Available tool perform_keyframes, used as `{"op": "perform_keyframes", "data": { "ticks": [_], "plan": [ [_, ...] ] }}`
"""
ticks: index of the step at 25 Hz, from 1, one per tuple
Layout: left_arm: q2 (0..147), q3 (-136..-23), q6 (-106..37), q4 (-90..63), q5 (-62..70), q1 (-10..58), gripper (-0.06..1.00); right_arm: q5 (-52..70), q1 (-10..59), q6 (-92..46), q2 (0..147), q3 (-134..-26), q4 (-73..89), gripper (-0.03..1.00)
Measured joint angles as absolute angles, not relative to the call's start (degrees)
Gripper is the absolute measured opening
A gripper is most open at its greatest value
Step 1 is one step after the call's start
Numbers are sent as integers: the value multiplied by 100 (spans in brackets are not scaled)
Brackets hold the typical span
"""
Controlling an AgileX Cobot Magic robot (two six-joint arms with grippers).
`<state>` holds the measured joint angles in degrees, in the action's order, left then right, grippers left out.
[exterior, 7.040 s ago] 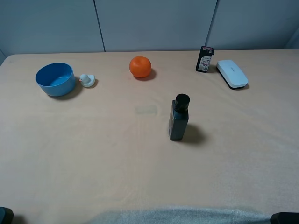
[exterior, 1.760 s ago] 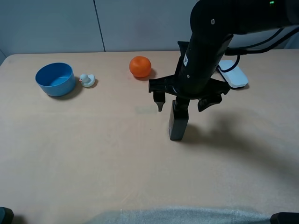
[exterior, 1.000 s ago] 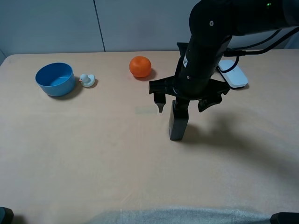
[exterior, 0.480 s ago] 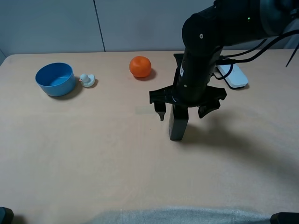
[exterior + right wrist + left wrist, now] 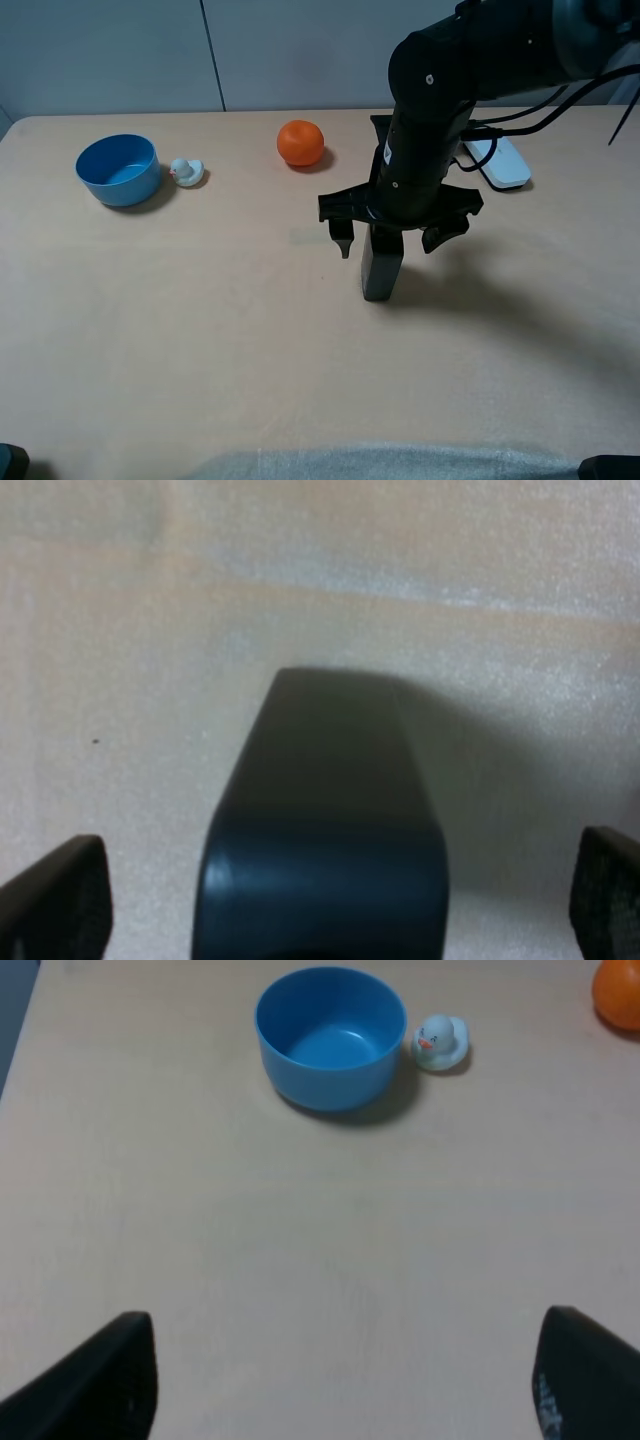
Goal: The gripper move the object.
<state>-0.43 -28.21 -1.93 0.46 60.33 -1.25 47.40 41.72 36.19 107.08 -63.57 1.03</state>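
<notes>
The box-shaped object would be caught if my right gripper closed, and it should close, because its open fingers are beside the upper sides of the dark object [image 5: 381, 265] [image 5: 325, 880].
The tall dark box-shaped object stands upright near the middle of the table; its top is hidden under my right arm. My right gripper [image 5: 389, 241] hangs over its top, open, with one finger on each side of the box-shaped object and apart from it. The right wrist view looks straight down on the box-shaped object's dark body [image 5: 322, 852] between the two fingertips [image 5: 55, 900]. My left gripper [image 5: 340, 1385] is open and empty above bare table, off the exterior view.
A blue bowl [image 5: 118, 169] and a small toy duck [image 5: 186, 171] sit at the back left; both show in the left wrist view [image 5: 331, 1037]. An orange ball [image 5: 300, 142] sits at the back middle. A white case [image 5: 500, 157] lies behind the right arm.
My right arm came in over the box-shaped object and has lowered a little, its open fingers now straddling the object's upper part. The box-shaped object has not moved.
</notes>
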Motion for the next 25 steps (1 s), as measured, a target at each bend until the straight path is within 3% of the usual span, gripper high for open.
{"op": "perform_keyframes", "data": {
  "ticks": [5,15,22,25],
  "plan": [
    [-43,-2821,-193,46,6033,-125,82,4763,4172,3594,10708,-6357,103,69],
    [-43,-2821,-193,46,6033,-125,82,4768,4172,3485,10713,-6357,103,58],
    [-43,-2821,-193,46,6033,-125,82,4755,4172,3389,10713,-6357,119,33],
    [-43,-2821,-193,46,6033,-125,82,4735,4172,3300,10713,-6357,119,30]
  ]
}}
